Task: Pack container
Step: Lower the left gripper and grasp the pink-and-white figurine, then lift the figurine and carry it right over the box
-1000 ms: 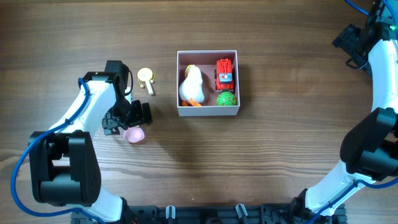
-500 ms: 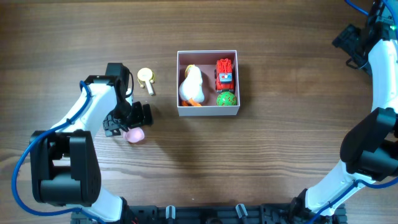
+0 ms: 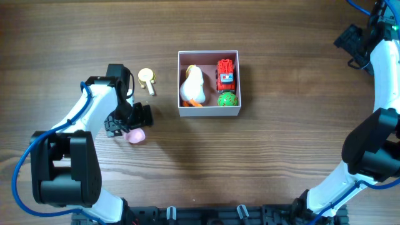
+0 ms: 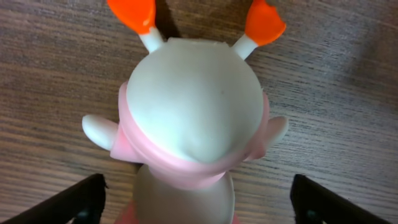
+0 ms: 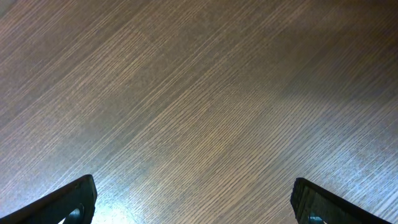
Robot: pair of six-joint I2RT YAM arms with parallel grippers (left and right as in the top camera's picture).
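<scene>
My left gripper is to grab the toy figure (image 4: 193,106) next by its pale section beside the pink band (image 4: 185,200), so its orange feet stay free to enter the box.
The container (image 3: 209,113), a white-walled square box with a pink inside, sits mid-table. It holds a white duck (image 3: 192,86), a red truck (image 3: 225,74) and a green ball (image 3: 227,99). A pink and white toy figure (image 3: 135,135) with orange feet lies on the wood left of the box. My left gripper (image 3: 129,120) is over it and open. In the left wrist view the toy figure (image 4: 193,106) fills the space between the fingers of the left gripper (image 4: 199,202), with wood showing on both sides. My right gripper (image 5: 194,199) is open over bare wood.
A small yellow and cream toy (image 3: 147,79) lies on the table between the left arm and the box. The right arm (image 3: 381,69) stands along the far right edge, its wrist in the back right corner.
The left arm has shifted very slightly over the pink toy. The right arm and the box's contents have not moved.
</scene>
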